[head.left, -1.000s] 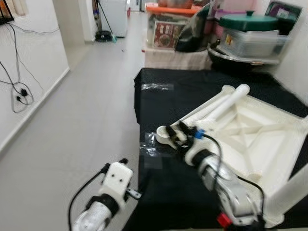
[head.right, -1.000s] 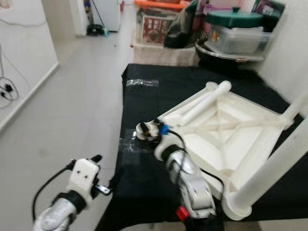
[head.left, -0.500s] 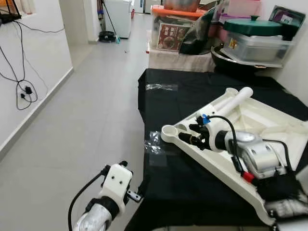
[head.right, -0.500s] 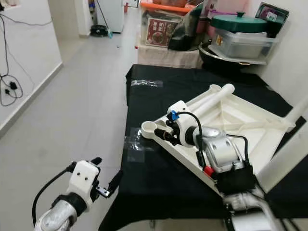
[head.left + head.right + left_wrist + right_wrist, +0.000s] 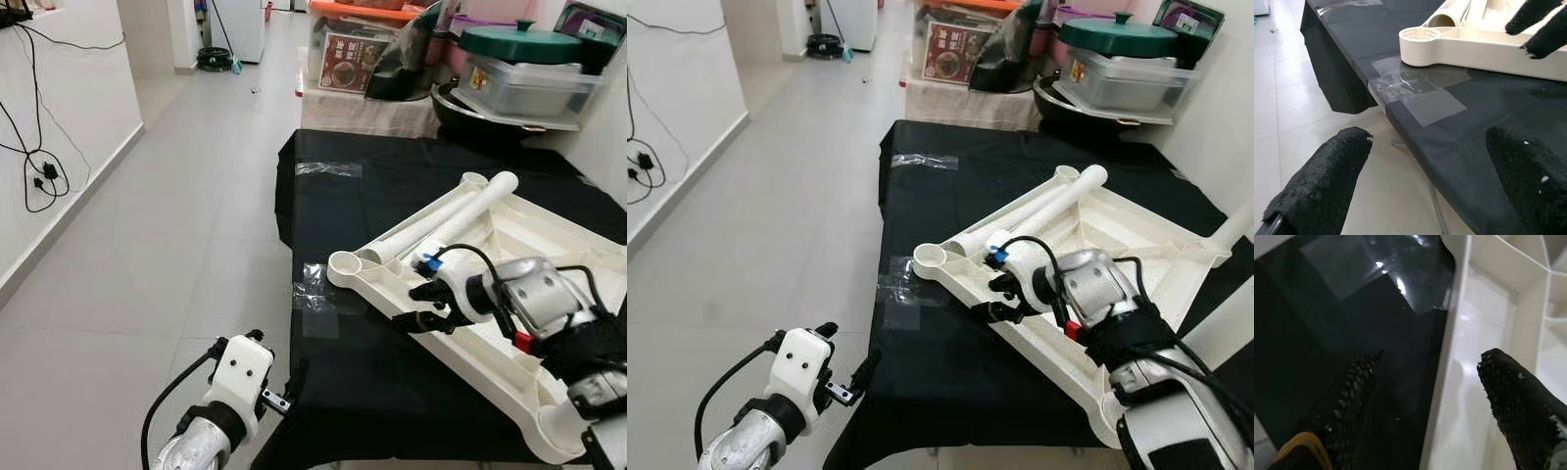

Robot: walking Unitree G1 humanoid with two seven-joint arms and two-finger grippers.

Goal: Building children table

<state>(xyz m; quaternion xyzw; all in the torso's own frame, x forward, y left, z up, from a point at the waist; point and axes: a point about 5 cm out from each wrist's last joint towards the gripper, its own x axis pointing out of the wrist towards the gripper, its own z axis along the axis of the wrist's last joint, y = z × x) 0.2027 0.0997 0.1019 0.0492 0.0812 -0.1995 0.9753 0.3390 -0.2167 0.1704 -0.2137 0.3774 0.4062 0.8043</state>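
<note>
The right gripper grabs the table top by its outer rim [image 5: 386, 304] near the middle of the side closest to me next. Then I turn the table top for fitting its legs.
An upturned white plastic table top [image 5: 509, 284] lies on a table covered in black cloth [image 5: 362, 186]. A loose white leg tube [image 5: 460, 215] rests across it, ending near the empty corner socket [image 5: 345, 264]. My right gripper [image 5: 423, 305] is open and straddles the top's near rim [image 5: 1449, 362], a little back from that socket, one finger [image 5: 1347, 406] over the cloth and the other over the plastic. One fitted leg [image 5: 1236, 223] stands at the far right corner. My left gripper [image 5: 1425, 166] hangs open, low beside the table's near left corner, holding nothing.
Clear tape patches [image 5: 315, 294] shine on the cloth near the socket. Storage boxes and a green-lidded container [image 5: 524, 59] crowd the space behind the table. Grey tiled floor [image 5: 176, 196] runs along the left, with cables [image 5: 39, 166] on the white wall.
My right gripper has slid back along the rim, away from the corner socket and toward me. The head view has shifted slightly. The left arm has stayed low.
</note>
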